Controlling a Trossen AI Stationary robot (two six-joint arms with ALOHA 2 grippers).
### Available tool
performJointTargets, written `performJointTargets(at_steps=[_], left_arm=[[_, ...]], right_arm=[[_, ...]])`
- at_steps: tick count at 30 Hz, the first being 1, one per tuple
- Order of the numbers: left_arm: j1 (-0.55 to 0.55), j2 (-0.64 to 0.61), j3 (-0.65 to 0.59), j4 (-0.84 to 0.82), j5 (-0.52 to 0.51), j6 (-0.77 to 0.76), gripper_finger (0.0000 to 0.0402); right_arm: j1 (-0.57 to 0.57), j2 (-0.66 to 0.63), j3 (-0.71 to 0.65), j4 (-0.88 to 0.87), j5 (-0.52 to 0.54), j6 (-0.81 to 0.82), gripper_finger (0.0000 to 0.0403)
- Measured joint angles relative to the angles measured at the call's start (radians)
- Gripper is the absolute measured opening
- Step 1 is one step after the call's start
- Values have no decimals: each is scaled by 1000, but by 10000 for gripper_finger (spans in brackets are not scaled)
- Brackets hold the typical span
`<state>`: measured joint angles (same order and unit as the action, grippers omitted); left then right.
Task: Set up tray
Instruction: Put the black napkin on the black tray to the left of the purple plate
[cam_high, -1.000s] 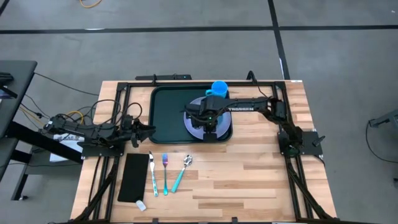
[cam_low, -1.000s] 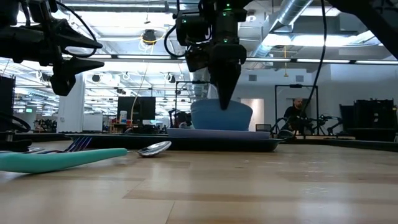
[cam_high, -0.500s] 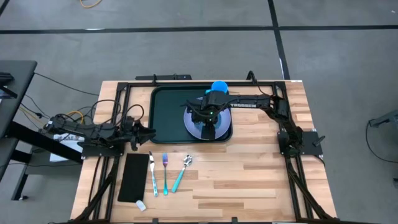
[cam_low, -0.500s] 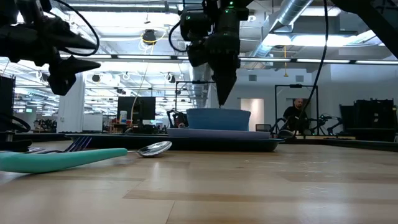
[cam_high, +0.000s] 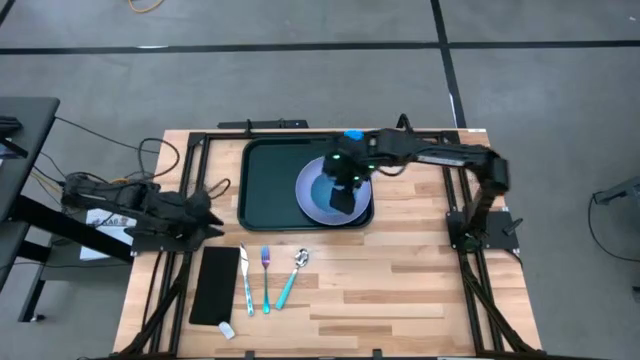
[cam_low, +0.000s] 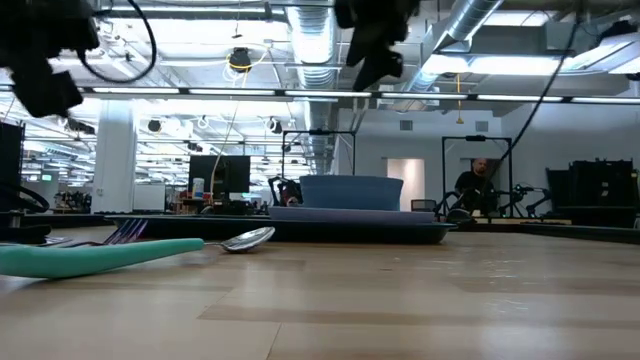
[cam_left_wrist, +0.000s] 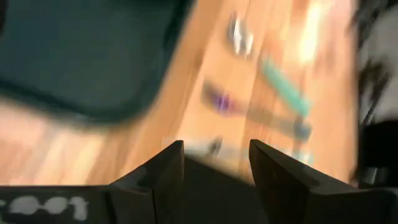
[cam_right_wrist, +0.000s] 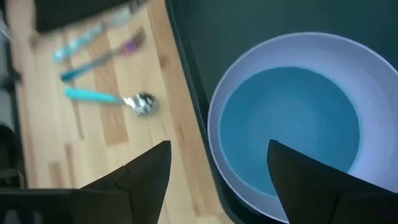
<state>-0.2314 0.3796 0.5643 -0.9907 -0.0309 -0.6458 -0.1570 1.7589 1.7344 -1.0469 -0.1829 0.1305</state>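
Note:
The black napkin should go in the tray (cam_high: 270, 185), so my left gripper next needs to pick it up by the napkin's end (cam_high: 222, 254) opposite the small white piece and then lay it there.
The dark green tray (cam_high: 270, 185) lies at the table's far middle. On its right half rests a lavender plate (cam_high: 305, 196), and a blue bowl (cam_right_wrist: 289, 124) stands level on the plate (cam_right_wrist: 214, 121). My right gripper (cam_right_wrist: 217, 149) hangs open above the bowl (cam_low: 350, 190), well clear of it, as the low view shows (cam_low: 372, 45). A blue cup (cam_high: 352, 137) at the tray's far right corner is partly hidden by the right arm. My left gripper (cam_high: 205, 205) waits open near the table's left edge, to the left of the tray.
A black napkin (cam_high: 215, 285) lies near the front left. Beside it lie a knife (cam_high: 245, 280), a fork (cam_high: 265, 275) and a teal-handled spoon (cam_high: 293, 275). A small white piece (cam_high: 227, 328) lies near the front edge. Bare wood fills the table's right half.
My right gripper has opened, let go of the blue bowl and risen high above it, drawing back a little toward the table's far right. The bowl, held tipped a second ago, now stands level on the plate. My left gripper has pulled back toward the table's left edge.

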Motion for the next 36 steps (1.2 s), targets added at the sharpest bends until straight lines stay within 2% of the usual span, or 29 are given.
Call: performJointTargets(at_steps=[3,6,10,13,16,20,29,36], left_arm=[[0,154,8,-89,107,38,171],[0,297,8,-69,158,99,171],[-5,476,8,-73,165,173,171],[-25,590,8,-48,186,218,171],[-52,685,8,-6,185,245,171],[-80,786,8,84,179,244,171],[-122,933,8,162,103,239,171],[-124,950,-26,217,95,188,170]], right_arm=[[8,-133,-179,151,2,89,255],[25,-278,-368,326,14,189,255],[74,-469,-571,513,116,295,255],[123,-587,-671,566,230,356,255],[164,-671,-715,578,333,398,255],[199,-729,-727,574,405,405,255],[213,-753,-728,554,410,404,255],[216,-753,-728,554,396,403,255]])
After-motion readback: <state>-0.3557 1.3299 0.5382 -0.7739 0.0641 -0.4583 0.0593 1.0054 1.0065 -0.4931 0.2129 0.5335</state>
